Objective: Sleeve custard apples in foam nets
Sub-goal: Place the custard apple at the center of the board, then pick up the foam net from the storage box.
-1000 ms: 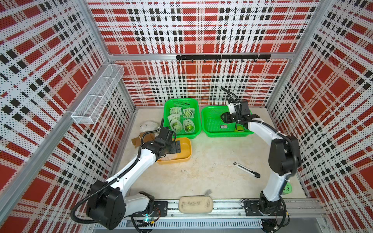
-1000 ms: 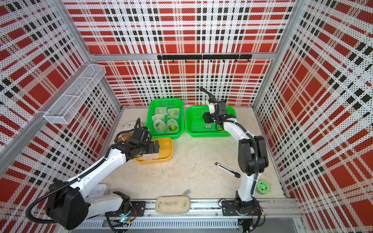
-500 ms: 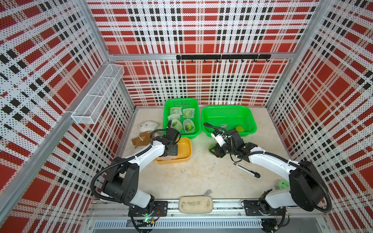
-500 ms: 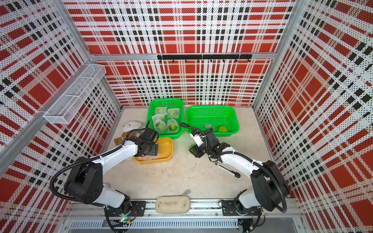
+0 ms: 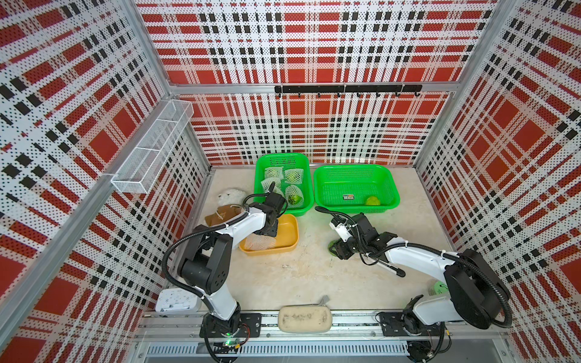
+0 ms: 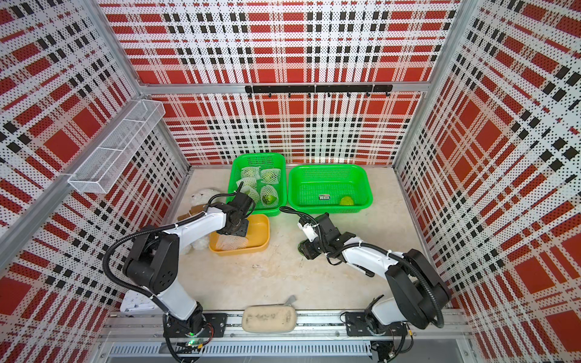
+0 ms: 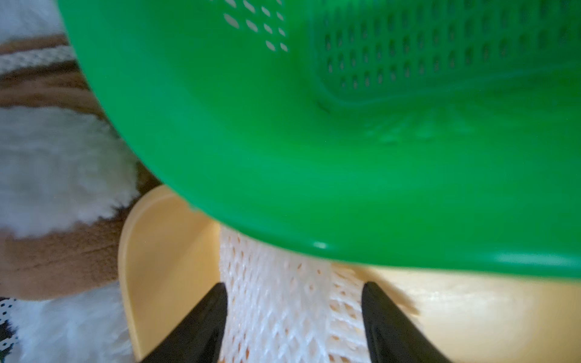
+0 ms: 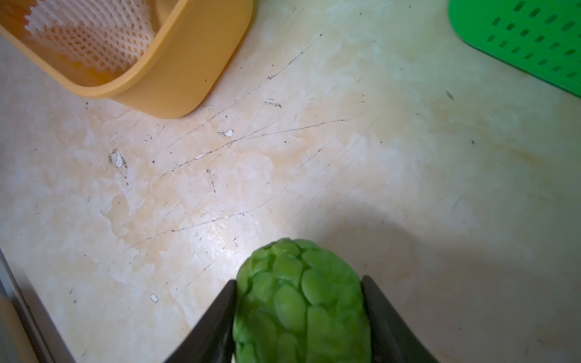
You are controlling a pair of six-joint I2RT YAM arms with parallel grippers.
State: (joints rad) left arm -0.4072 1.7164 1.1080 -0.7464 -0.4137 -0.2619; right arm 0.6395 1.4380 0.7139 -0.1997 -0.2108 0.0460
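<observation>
The custard apple is low over the flat, empty table beside the tray, so it is now time for my right gripper to release it.
My left gripper (image 5: 267, 231) reaches down into the yellow tray (image 5: 292, 235). In the left wrist view the left gripper (image 7: 294, 286) is open, and a white foam net (image 7: 276, 298) fills the gap between its fingers without looking squeezed. The same net (image 5: 257, 242) lies in the tray in both top views. My right gripper (image 8: 298, 281) is shut on a green, bumpy custard apple (image 8: 301, 301). It holds the fruit low over the table, right of the tray (image 5: 332, 245). One bare custard apple (image 5: 373, 200) lies in the right green basket (image 5: 393, 195). Several netted fruits (image 5: 294, 196) fill the left green basket (image 5: 257, 176).
A white plush bear (image 5: 231, 196) lies left of the baskets. A black and white tool (image 5: 390, 267) lies under my right arm. A beige pouch (image 5: 304, 319) sits on the front rail, a white device (image 5: 177, 300) at the front left, and a pale green round container (image 5: 440, 287) at the far right.
My right arm has carried the custard apple out of the right green basket to the middle of the table. My left arm has lowered its gripper into the yellow tray.
</observation>
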